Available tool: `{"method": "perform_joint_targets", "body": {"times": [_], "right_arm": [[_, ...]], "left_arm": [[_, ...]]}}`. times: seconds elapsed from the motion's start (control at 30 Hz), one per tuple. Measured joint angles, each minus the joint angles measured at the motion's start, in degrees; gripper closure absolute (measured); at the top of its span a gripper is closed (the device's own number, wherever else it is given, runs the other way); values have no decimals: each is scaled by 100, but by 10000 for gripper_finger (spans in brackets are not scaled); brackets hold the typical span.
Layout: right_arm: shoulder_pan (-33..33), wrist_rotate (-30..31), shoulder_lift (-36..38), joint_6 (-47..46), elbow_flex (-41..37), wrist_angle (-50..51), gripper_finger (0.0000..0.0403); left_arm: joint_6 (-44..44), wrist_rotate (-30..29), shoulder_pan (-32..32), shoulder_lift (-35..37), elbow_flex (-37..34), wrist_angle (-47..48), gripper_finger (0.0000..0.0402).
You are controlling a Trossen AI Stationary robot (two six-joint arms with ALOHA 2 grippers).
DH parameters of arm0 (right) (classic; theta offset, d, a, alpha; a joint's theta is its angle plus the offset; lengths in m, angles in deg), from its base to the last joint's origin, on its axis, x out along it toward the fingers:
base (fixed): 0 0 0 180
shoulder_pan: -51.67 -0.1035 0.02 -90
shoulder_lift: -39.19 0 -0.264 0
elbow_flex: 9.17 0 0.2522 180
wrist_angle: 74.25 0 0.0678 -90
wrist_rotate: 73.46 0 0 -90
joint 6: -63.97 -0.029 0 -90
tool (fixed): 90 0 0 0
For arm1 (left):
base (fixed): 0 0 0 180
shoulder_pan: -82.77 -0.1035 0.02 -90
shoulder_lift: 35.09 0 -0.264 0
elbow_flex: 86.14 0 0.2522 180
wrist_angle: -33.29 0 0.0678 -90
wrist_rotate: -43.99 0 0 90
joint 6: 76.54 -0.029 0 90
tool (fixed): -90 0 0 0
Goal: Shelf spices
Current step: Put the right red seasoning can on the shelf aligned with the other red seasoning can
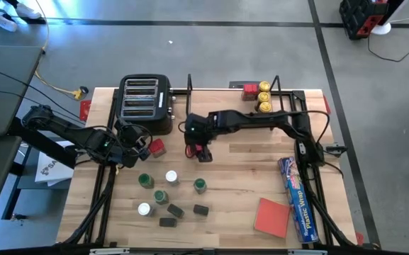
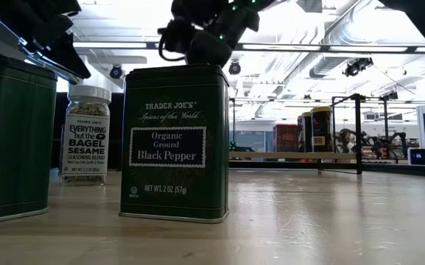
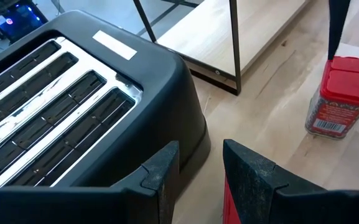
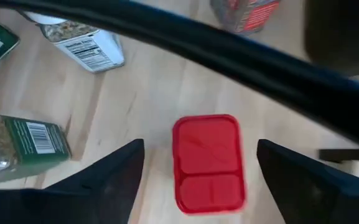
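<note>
My right gripper is going to grab the lid of the red-lidded jar by its long sides next, so that it can add the jar to the shelf.
My left gripper (image 1: 147, 144) (image 3: 201, 155) is beside the toaster's near right corner, part open above a red spice jar (image 1: 157, 147). My right gripper (image 1: 198, 151) (image 4: 199, 146) hangs open over a second red-lidded jar (image 4: 208, 163) (image 3: 343, 93) standing upright on the table, one finger on each side of it and not touching. Green- and white-topped jars (image 1: 170, 177) and small black ones (image 1: 176, 210) sit near the front; a green pepper tin (image 2: 174, 140) fills the low view. The wire shelf (image 1: 289, 95) at the far edge holds a red jar (image 1: 249, 90) and three yellow-topped ones (image 1: 264, 96). My left gripper has the red jar below its two fingers, and only a strip of red (image 3: 229, 199) shows beside one finger. The fingers slant down toward the table's far right.
The black toaster (image 1: 145, 103) stands at the far left, close in front of my left gripper. A flat red pad (image 1: 273, 216) and the long blue plastic-wrap box (image 1: 298, 198) lie at the right. Bare wood lies between the jars and the shelf.
</note>
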Motion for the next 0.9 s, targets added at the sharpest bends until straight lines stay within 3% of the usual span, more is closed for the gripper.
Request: {"method": "perform_joint_targets", "body": {"times": [0.2,0.43,0.57,0.7,0.9], "right_arm": [[-112,528,-309,99,0,-118,80],[-133,605,-564,95,2,-29,85],[-131,614,-607,81,2,67,123],[-137,650,-534,-36,1,205,199],[-88,860,157,23,59,1028,202]], "left_arm": [[0,-7,0,-1,0,-9,282],[2,15,0,-1,0,-4,282],[2,17,0,-1,0,-7,282],[7,27,0,-1,0,-6,282],[7,32,0,-1,0,-19,282]]}}
